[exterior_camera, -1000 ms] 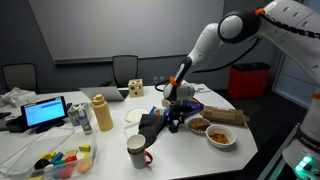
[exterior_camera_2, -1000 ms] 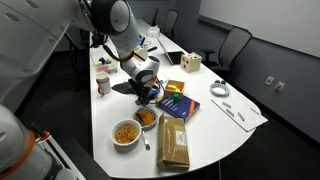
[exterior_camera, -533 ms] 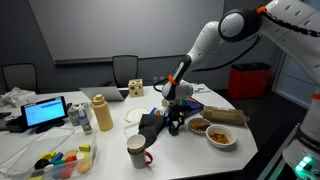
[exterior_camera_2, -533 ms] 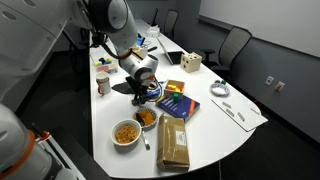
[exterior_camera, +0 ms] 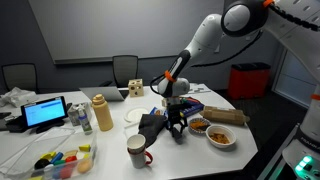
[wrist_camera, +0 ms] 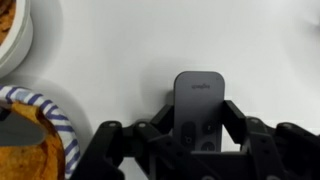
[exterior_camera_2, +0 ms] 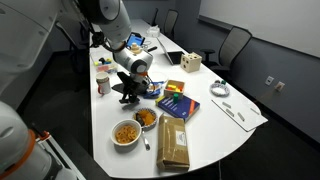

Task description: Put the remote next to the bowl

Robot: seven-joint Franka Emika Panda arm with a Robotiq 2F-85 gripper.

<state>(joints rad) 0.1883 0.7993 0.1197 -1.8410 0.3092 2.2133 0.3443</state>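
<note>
My gripper holds the remote [wrist_camera: 197,92] and needs to carry it about 17 cm across, toward the free spot beside the white bowl [wrist_camera: 11,32], and lower it about 2 cm before letting go. The remote's end hangs nearer the blue-striped bowl.
The dark grey remote [wrist_camera: 197,92] lies lengthwise between my gripper's [wrist_camera: 198,120] two black fingers, which press on its sides over the white table. In both exterior views the gripper [exterior_camera: 177,125] [exterior_camera_2: 128,95] hangs low over the table. A blue-striped bowl of orange food [wrist_camera: 40,125] is at the lower left of the wrist view, close beside the gripper. A second bowl [wrist_camera: 12,40] is at the upper left. The exterior views show these bowls [exterior_camera: 198,125] [exterior_camera: 221,136] [exterior_camera_2: 146,118] [exterior_camera_2: 125,132] just beside the gripper.
A mug [exterior_camera: 136,150] stands near the table's front edge, and a dark cloth [exterior_camera: 150,124] lies beside the gripper. There are also a mustard-coloured bottle [exterior_camera: 101,113], a cardboard box [exterior_camera_2: 173,142], a colourful book [exterior_camera_2: 176,103] and a wooden cube [exterior_camera_2: 189,64].
The arm has swung the gripper sideways along the table by a short way, with the remote between its fingers. The bowls have not moved.
</note>
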